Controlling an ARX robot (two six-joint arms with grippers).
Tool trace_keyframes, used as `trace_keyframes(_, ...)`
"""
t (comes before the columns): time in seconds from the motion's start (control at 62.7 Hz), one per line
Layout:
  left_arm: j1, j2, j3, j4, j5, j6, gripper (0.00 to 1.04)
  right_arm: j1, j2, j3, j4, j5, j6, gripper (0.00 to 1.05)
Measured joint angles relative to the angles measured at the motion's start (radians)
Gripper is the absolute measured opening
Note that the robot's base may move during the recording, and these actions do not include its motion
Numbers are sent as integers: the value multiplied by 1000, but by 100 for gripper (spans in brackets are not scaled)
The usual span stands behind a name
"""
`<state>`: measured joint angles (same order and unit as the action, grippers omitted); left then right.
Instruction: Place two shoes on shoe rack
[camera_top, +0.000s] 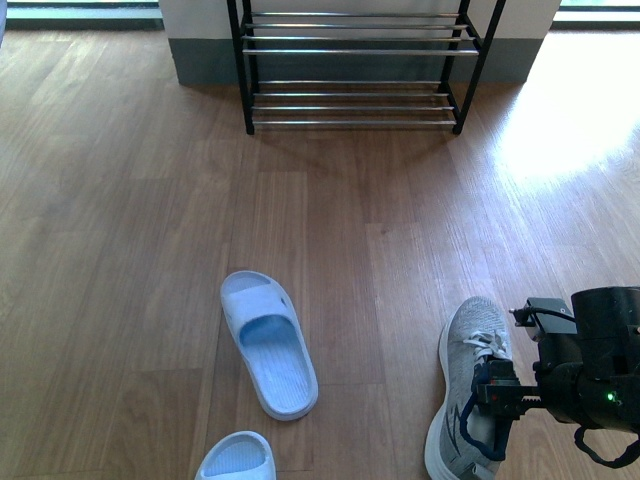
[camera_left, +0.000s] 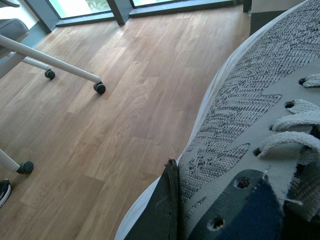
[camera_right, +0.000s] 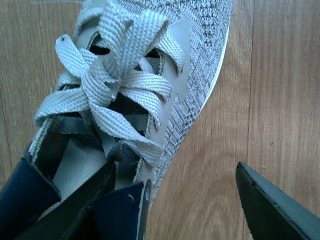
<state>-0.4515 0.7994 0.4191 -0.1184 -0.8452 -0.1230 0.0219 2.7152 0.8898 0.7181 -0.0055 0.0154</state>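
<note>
The sneaker spreads wide across its laces, so my right gripper next needs to grab it by the thin side of its collar, with one finger inside.
A grey knit sneaker (camera_top: 466, 385) lies on the floor at the near right, toe pointing away. My right gripper (camera_top: 492, 412) is open over its collar. One finger (camera_right: 75, 207) sits in the shoe's opening by the navy lining, and the other finger (camera_right: 272, 207) hangs over bare floor beside the sneaker (camera_right: 150, 95). My left gripper (camera_left: 215, 205) is shut on a grey knit sneaker (camera_left: 250, 110) that fills the left wrist view; only one finger (camera_left: 162, 210) shows. The left arm is outside the front view. The shoe rack (camera_top: 355, 50) stands at the far wall with nothing on its rods.
Two pale blue slide sandals lie on the wood floor, one (camera_top: 268, 345) at centre and one (camera_top: 237, 458) at the near edge. White chair legs on black casters (camera_left: 100, 87) stand in the left wrist view. A grey-based wall backs the rack.
</note>
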Motion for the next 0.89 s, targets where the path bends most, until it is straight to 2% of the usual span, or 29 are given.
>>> trace_keyframes(0.223, 0, 0, 0, 0, 0, 0, 1, 13, 22, 25, 0, -1, 43, 33)
trace_keyframes(0.383, 0, 0, 0, 0, 0, 0, 1, 26, 29, 33, -19, -6, 82, 2)
trace_keyframes(0.574, 0, 0, 0, 0, 0, 0, 1, 30, -12, -2, -26, -6, 62, 1)
trace_keyframes(0.686, 0, 0, 0, 0, 0, 0, 1, 27, -106, -64, -42, 9, -21, 1)
trace_keyframes(0.798, 0, 0, 0, 0, 0, 0, 1, 16, -245, -130, -31, 43, -191, 1)
trace_keyframes(0.893, 0, 0, 0, 0, 0, 0, 1, -7, -407, -204, -23, 14, -377, 1)
